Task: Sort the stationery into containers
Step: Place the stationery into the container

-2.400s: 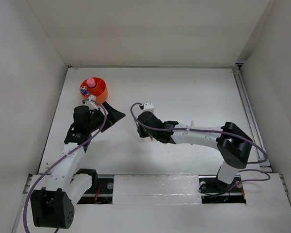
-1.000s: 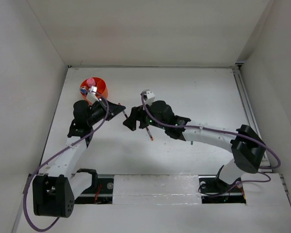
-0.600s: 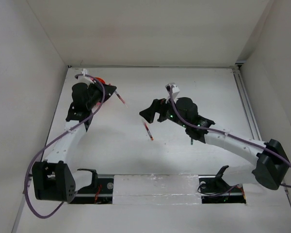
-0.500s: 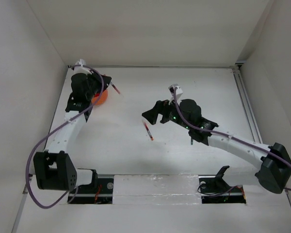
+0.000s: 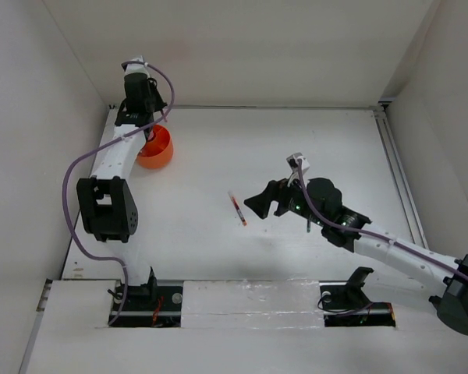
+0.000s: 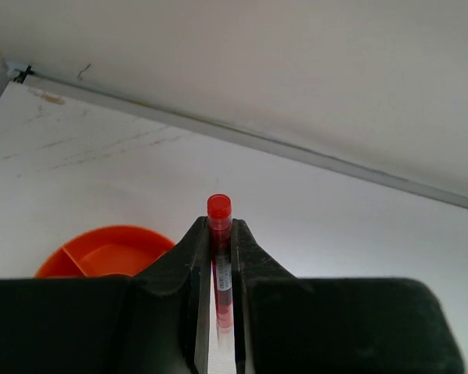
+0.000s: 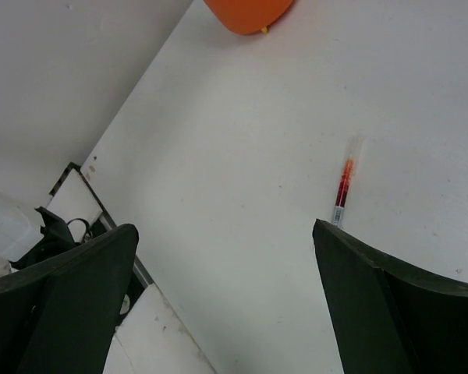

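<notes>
The red-white pen's lower end [image 6: 223, 321] hangs outside the orange cup's rim, so my left gripper should keep hold of the pen and first lower it about 9 cm and move it about 2 cm to the left. It will be time to let go only when the pen is inside the cup.
A thin red-white pen [image 6: 219, 234] stands between the fingers of my left gripper [image 6: 219, 226], red cap outward, and the jaws are shut on it. That left gripper [image 5: 148, 128] hangs at the back left corner, right at the orange cup [image 5: 156, 148]. The cup [image 6: 101, 253] shows its inner dividers just left of the fingers. Another red-white pen [image 5: 236, 208] lies flat on the table's middle. My right gripper [image 5: 257, 204] hovers just right of it, jaws wide open and empty. In the right wrist view this pen [image 7: 342, 191] lies beyond the right finger, with the right gripper [image 7: 225, 234] open and the cup [image 7: 249, 14] far off.
White walls close in the table on the left, back and right. The back wall's seam [image 6: 296, 152] runs close ahead of the left gripper. A metal rail [image 5: 394, 164] follows the right edge. The arm bases and a white strip [image 5: 249, 300] line the near edge.
My left arm swung from the table's middle to the back left corner, carrying its pen to the cup. My right arm drew back to the right and its jaws opened fully.
</notes>
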Controlling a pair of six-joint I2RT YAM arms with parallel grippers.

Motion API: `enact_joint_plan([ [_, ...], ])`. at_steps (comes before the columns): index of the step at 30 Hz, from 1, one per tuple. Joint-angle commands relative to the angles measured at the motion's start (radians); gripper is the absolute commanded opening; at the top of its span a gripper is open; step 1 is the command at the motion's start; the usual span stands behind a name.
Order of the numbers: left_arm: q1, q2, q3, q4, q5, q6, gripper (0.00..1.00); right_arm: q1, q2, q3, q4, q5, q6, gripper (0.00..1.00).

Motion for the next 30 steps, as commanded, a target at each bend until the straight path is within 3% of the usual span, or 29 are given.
enact_joint_plan([
  [1, 0.0, 0.028, 0.074, -0.039, -0.059, 0.099, 0.0, 0.009, -0.027, -0.003, 0.01, -0.009, -0.015, 1.0],
  [9, 0.009, 0.037, 0.036, -0.013, -0.127, 0.157, 0.0, 0.009, -0.037, -0.023, -0.022, 0.001, -0.015, 1.0],
  [30, 0.009, 0.112, -0.023, 0.055, -0.09, 0.163, 0.0, 0.009, -0.095, -0.043, -0.062, 0.01, -0.015, 1.0],
])
